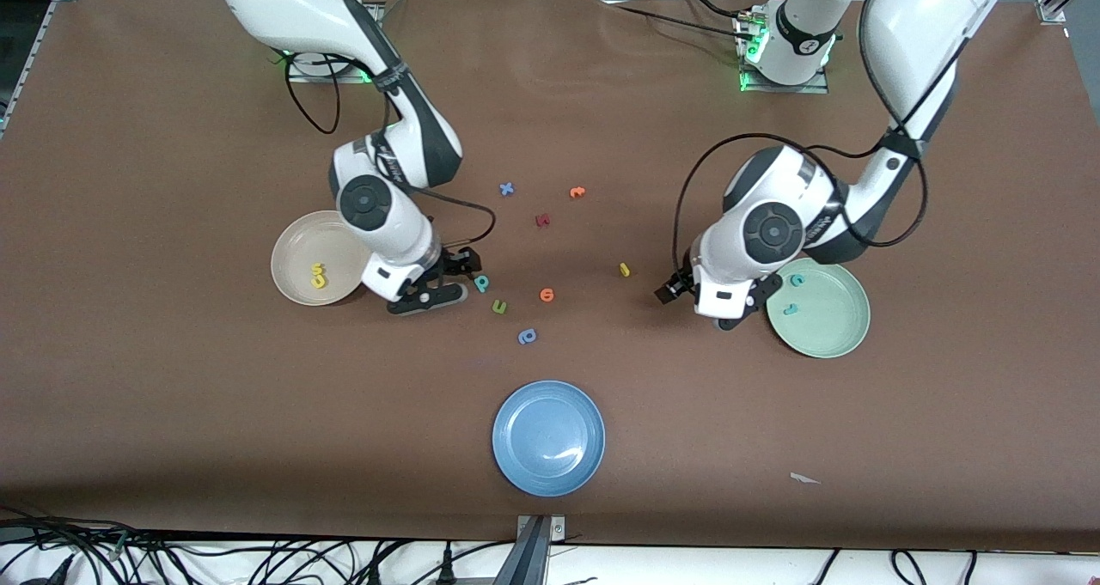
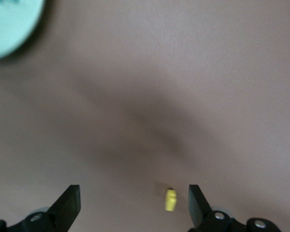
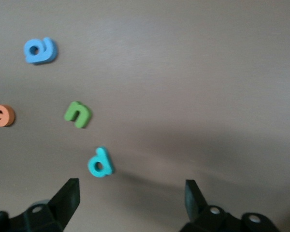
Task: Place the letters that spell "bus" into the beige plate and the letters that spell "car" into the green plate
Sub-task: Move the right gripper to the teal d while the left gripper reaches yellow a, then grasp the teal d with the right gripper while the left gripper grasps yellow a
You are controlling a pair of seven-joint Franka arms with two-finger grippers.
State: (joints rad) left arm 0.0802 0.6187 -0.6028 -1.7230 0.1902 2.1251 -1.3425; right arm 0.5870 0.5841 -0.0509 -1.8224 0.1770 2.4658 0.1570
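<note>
My right gripper should first lower about 4 cm and move about 3 cm toward the teal d, and then close on it. The teal d lies on the tabletop beyond my right gripper's fingers.
The beige plate [image 1: 296, 246] lies at the right arm's end, with yellow letters [image 1: 319, 274] close together in it. My right gripper [image 1: 430, 297] [image 3: 132, 198] stands open beside that plate, and the teal d [image 1: 482, 283] [image 3: 100, 163] lies on the table just off its fingertips. The green plate [image 1: 829, 327] [image 2: 9, 24] holds two teal letters [image 1: 797, 280] [image 1: 790, 310]. My left gripper [image 1: 726, 319] [image 2: 134, 203] is open next to it. The yellow a lies on the table and shows between the fingers, close to one fingertip [image 2: 195, 200].
A green u-shaped letter [image 1: 499, 307] [image 3: 78, 114], a blue letter [image 1: 527, 337] [image 3: 40, 50] and an orange letter [image 1: 546, 294] [image 3: 1, 115] lie near the teal d. Farther from the camera lie a blue x [image 1: 507, 189], an orange letter [image 1: 577, 192] and a red one [image 1: 542, 220]. A blue plate [image 1: 548, 437] sits nearest the camera.
</note>
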